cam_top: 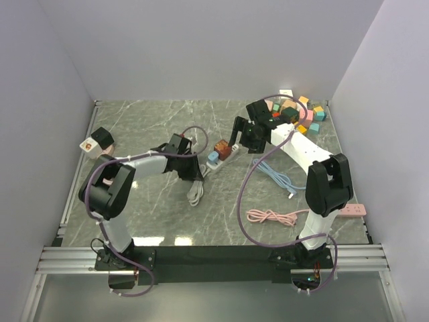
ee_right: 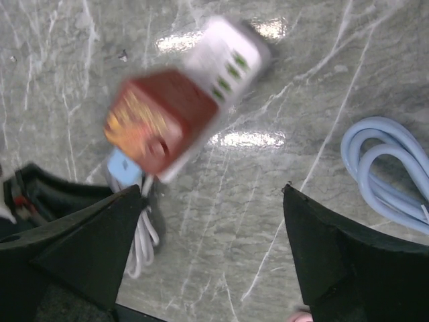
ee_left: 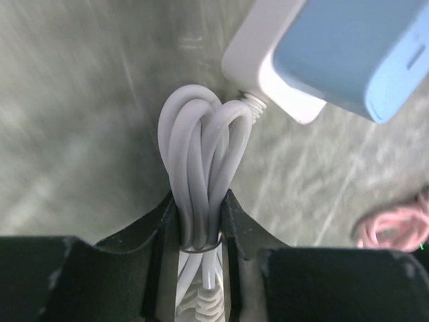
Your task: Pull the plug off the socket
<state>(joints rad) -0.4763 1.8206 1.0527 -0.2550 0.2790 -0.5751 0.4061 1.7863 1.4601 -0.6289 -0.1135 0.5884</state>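
Note:
I will reach the red-brown plug [cam_top: 222,148] [ee_right: 161,124] with my right gripper and grab the opposite sides of the plug to pull it off. The power strip's far end will be held by my left gripper.
A white power strip [cam_top: 216,158] with a light-blue plug near its cord end lies at the table's middle, and a red-brown plug [cam_top: 222,148] sits in it. My left gripper [cam_top: 193,169] is shut on the strip's bundled white cord [ee_left: 198,161], just short of the light-blue plug [ee_left: 348,54]. My right gripper [cam_top: 236,139] is open and empty above the strip's far end. In the right wrist view the red-brown plug [ee_right: 161,124] and strip [ee_right: 228,57] are blurred, ahead of and to the left of the wide-open right gripper [ee_right: 213,191].
A pile of coloured blocks [cam_top: 298,111] lies at the back right. A light-blue cable [cam_top: 278,178], a pink cable [cam_top: 271,216] and a pink power strip [cam_top: 352,210] lie on the right. A small white and black object [cam_top: 97,141] sits at the left wall.

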